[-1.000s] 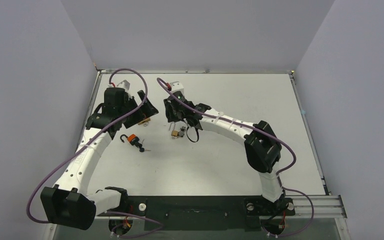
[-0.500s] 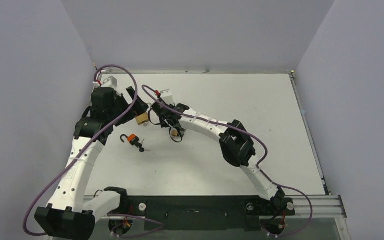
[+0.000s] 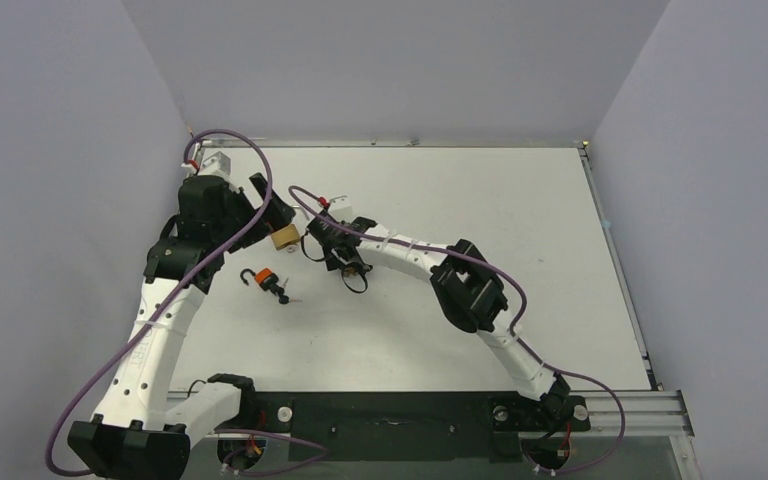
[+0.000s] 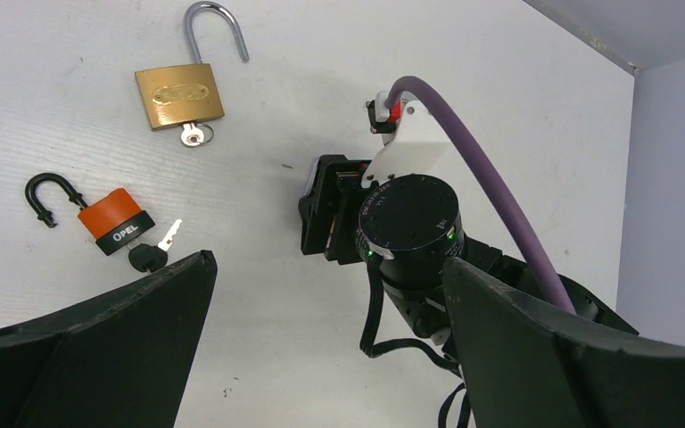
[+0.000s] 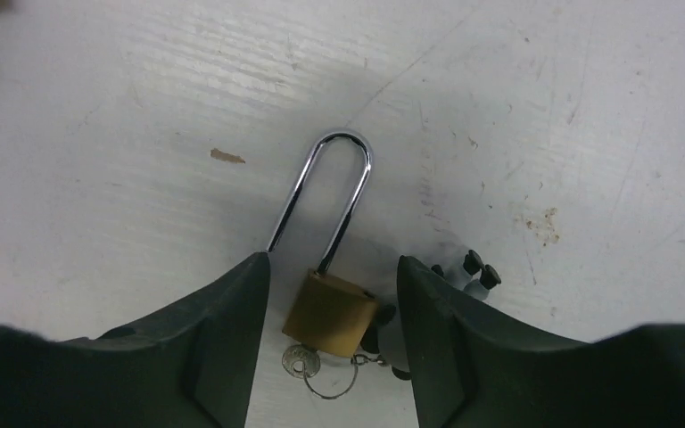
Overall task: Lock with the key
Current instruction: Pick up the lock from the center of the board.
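Next, my right gripper grabs the small padlock's brass body (image 5: 330, 314) by its sides to hand it to my left gripper, and the shackle stays free.
A small brass padlock (image 5: 330, 312) with a long open shackle (image 5: 339, 178) lies on the white table, with a key (image 5: 296, 361) on a ring in its base. My right gripper (image 5: 332, 263) is open and straddles its body, with a gap on both sides. In the top view the right gripper (image 3: 332, 250) hides this lock. My left gripper (image 4: 330, 357) is open and empty. It hovers back from a larger brass padlock (image 4: 179, 94) that has an open shackle and a key (image 4: 194, 135) in it. This lock also shows in the top view (image 3: 283, 237), beside the left gripper (image 3: 276, 214).
An orange OPEL padlock (image 4: 116, 220) with an open black shackle and a black-headed key (image 4: 152, 254) lies near the left arm, also in the top view (image 3: 263, 278). The right wrist and its purple cable (image 4: 464, 152) sit close ahead of the left gripper. Small black bits (image 5: 477, 266) lie by the small lock.
My right arm has swung left and come down over the small brass padlock. My left arm has drawn back toward the far left corner.
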Available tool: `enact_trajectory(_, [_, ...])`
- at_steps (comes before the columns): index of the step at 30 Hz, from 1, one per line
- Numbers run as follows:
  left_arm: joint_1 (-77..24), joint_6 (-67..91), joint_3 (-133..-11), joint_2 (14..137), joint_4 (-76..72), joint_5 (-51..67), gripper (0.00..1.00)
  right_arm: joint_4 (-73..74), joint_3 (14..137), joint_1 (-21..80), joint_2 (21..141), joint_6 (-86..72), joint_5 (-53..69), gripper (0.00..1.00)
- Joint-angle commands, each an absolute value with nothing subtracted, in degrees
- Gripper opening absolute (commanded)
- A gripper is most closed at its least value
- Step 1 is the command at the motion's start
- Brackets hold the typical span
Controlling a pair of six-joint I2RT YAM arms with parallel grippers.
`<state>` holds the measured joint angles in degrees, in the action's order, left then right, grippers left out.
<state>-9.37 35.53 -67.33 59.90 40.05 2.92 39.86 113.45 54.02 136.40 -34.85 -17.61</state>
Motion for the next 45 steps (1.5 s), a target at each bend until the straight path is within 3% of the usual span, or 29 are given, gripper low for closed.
enact_trajectory(1, [-8.95,35.16,-68.41,58.47,39.55,2.71,1.00,38.99,109.49,53.62,132.09,-37.13,-17.19,0.52])
enact_trajectory(5, [-8.74,35.07,-68.19,58.36,39.39,2.81,1.00,38.43,106.23,53.67,130.53,-37.83,-15.37,0.56])
enact_trajectory(10, [-8.45,34.94,-67.62,58.26,39.21,2.81,1.00,36.40,99.77,54.11,125.89,-39.30,-13.06,0.70])
enact_trajectory(14, [-8.08,34.93,-66.74,58.22,38.62,3.15,1.00,35.14,98.61,54.05,124.55,-40.41,-12.68,0.72])
enact_trajectory(27, [-7.01,34.22,-67.19,58.82,38.55,3.99,1.00,35.20,104.34,53.15,130.18,-37.50,-15.03,0.48])
enact_trajectory(38, [-6.94,34.84,-67.15,60.16,37.25,5.01,1.00,35.21,102.09,53.76,130.14,-35.84,-19.21,0.47])
enact_trajectory(45, [-6.94,34.96,-67.15,60.06,37.54,4.23,1.00,35.30,103.51,54.21,131.91,-35.08,-19.62,0.38])
